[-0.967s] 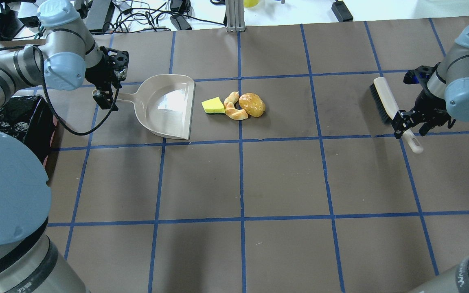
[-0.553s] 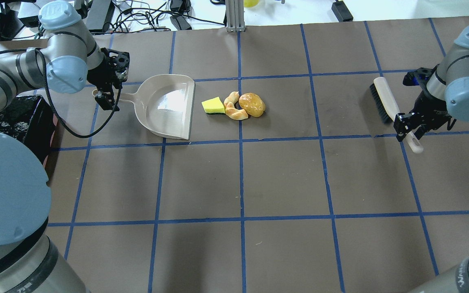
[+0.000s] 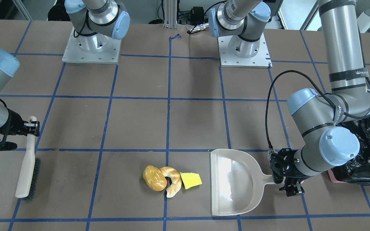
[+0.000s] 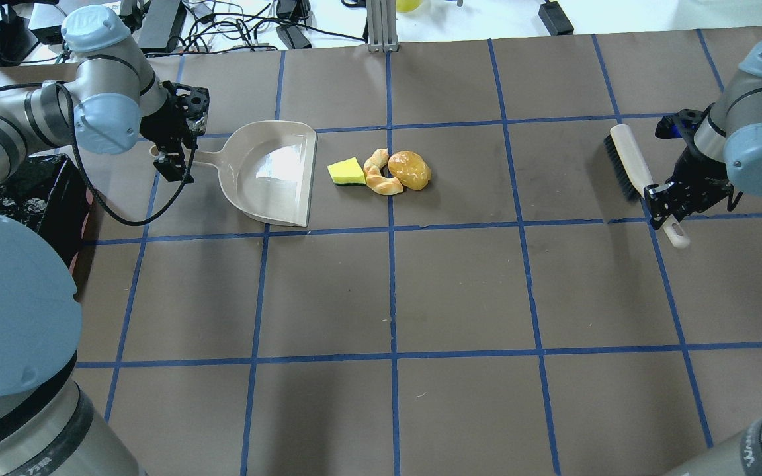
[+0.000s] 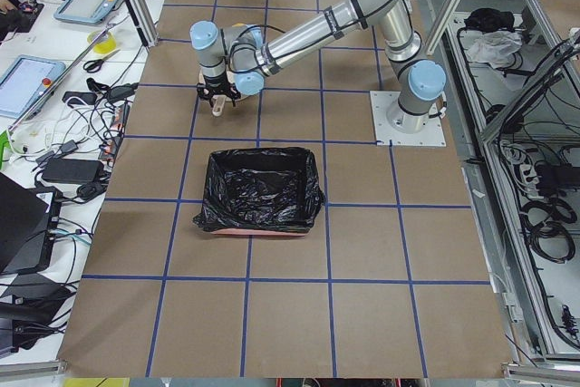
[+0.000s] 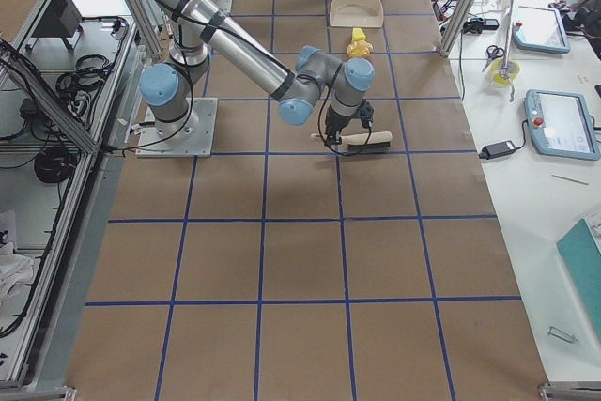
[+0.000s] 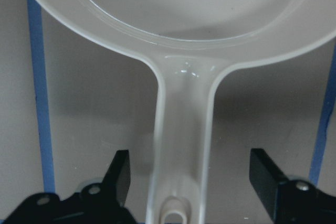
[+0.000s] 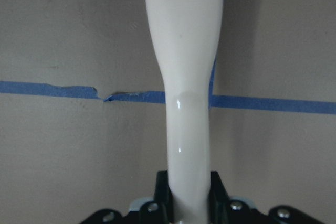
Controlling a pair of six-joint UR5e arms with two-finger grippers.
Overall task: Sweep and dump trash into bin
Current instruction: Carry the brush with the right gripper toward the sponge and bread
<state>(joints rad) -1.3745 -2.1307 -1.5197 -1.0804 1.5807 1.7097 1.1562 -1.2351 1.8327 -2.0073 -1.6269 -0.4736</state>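
Next, the left gripper grabs the dustpan by its narrow handle (image 3: 273, 179) (image 7: 182, 145), since the dustpan's pan spreads far wider than the open fingers.
The trash lies in a row on the table: a yellow sponge wedge (image 4: 346, 172), a croissant-like piece (image 4: 380, 174) and a golden-brown potato-like lump (image 4: 409, 170). The beige dustpan (image 4: 268, 172) lies just left of them with its mouth toward them. My left gripper (image 4: 169, 157) is open, one finger on each side of the dustpan's handle (image 7: 184, 129) without touching it. My right gripper (image 4: 663, 205) is shut on the white handle (image 8: 189, 103) of the brush (image 4: 627, 162) at the far right. The bin (image 4: 30, 192), lined with a black bag, stands at the table's left edge.
Blue tape lines grid the brown table cover. Cables and power bricks (image 4: 235, 26) lie beyond the far edge, with a metal post (image 4: 381, 26) at the middle. Both arm bases (image 3: 90, 48) stand on the robot's side.
My right gripper's fingers have closed onto the brush handle, and the brush has shifted slightly. My left gripper has settled a little around the dustpan handle and is still open.
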